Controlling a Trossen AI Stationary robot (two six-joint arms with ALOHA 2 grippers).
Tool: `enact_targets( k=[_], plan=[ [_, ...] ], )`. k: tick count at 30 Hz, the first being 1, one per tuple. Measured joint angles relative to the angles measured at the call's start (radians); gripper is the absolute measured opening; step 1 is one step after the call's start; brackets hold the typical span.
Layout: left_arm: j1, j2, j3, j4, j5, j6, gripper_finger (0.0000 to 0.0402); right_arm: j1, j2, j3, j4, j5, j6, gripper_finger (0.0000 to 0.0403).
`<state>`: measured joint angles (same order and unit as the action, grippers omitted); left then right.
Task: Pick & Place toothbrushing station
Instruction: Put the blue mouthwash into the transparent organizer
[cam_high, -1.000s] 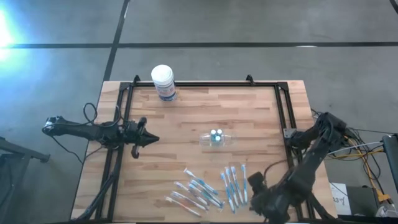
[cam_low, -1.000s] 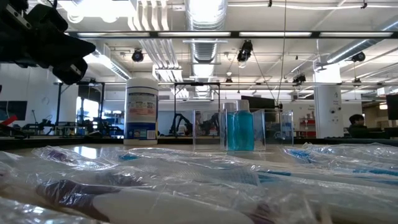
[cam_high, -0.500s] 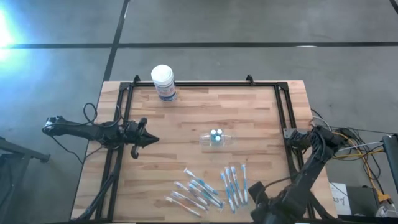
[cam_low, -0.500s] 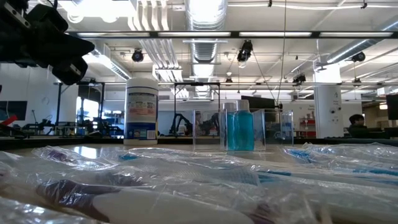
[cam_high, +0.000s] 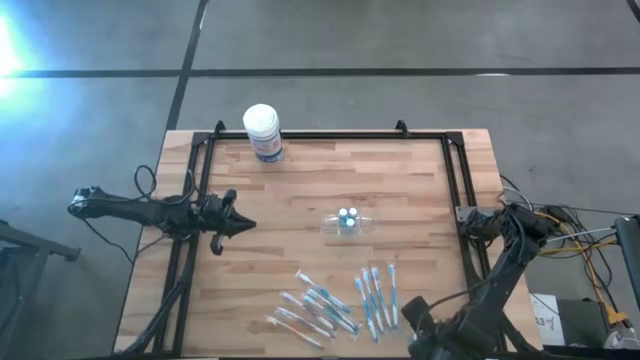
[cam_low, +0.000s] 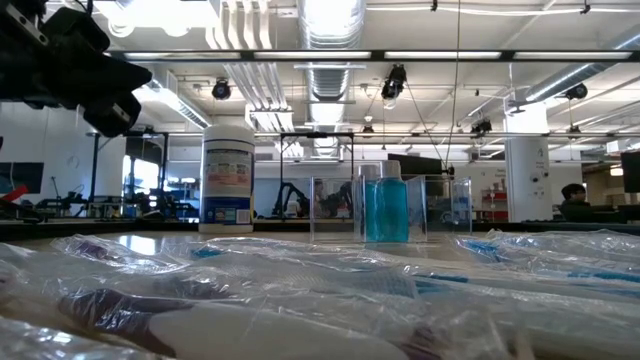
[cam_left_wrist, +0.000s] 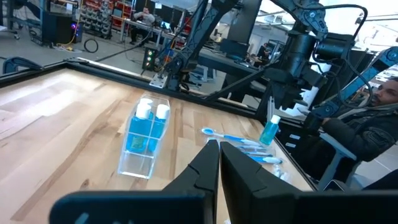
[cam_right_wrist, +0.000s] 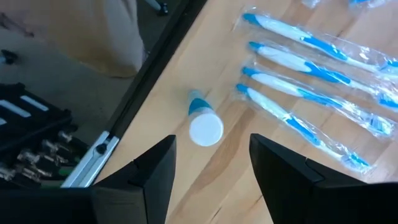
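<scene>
The right gripper grabs the small blue bottle by its white cap (cam_right_wrist: 204, 126) next, to stock the toothbrushing station.
The toothbrushing station (cam_high: 349, 222), a clear oval holder with three white-capped blue bottles in it, stands mid-table; it also shows in the left wrist view (cam_left_wrist: 144, 134) and the low view (cam_low: 385, 208). At the near right corner my right gripper (cam_right_wrist: 212, 148) hangs open, pointing down over a small blue bottle with a white cap (cam_right_wrist: 204, 126) that stands upright on the wood; its fingers are clear of the bottle. By the table's left rail my left gripper (cam_high: 240, 225) stays shut and level, touching nothing.
Wrapped toothbrushes lie in two bunches near the front edge (cam_high: 315, 310) (cam_high: 378, 295). A white tub with a blue label (cam_high: 262, 132) stands at the far left. A black frame rail (cam_high: 455, 180) runs round the table. Bare wood lies around the station.
My right gripper has gone toward the table's near edge and come down a little, staying open. The left arm and the things on the table have kept still.
</scene>
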<state>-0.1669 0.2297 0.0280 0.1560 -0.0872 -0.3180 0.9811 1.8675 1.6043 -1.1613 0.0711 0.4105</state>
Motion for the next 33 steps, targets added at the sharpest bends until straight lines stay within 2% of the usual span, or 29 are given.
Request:
enact_targets(
  k=[33],
  plan=[
    [0.000,0.000,0.000,-0.037,0.001,-0.005,0.0019,0.000,0.000,-0.125,0.155,-0.003,-0.029,0.0201]
  ],
)
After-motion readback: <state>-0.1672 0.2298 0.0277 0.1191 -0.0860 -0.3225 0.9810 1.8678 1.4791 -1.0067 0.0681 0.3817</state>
